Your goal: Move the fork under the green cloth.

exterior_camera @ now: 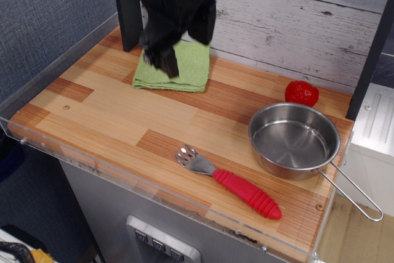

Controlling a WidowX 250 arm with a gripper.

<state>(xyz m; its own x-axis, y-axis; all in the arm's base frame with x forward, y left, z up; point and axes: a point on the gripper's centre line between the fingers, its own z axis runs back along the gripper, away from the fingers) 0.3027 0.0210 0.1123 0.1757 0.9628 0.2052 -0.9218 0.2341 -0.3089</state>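
Observation:
The fork needs to slide under the green cloth (193, 68), so my gripper should grab it next by its ribbed red handle (245, 192).
The fork (229, 183), with silver tines and a ribbed red handle, lies flat near the front edge of the wooden table, tines pointing left. The light green cloth (193, 68) lies folded at the back left, partly hidden by my gripper. My black gripper (185, 48) hangs above the cloth, well away from the fork. Its two fingers (167, 61) stand apart and hold nothing.
A steel pan (294, 141) with a long wire handle sits at the right, just behind the fork's handle. A red strawberry toy (301, 93) lies behind the pan. A dark post (126, 10) stands at the back left. A clear rim (92, 167) edges the table's front.

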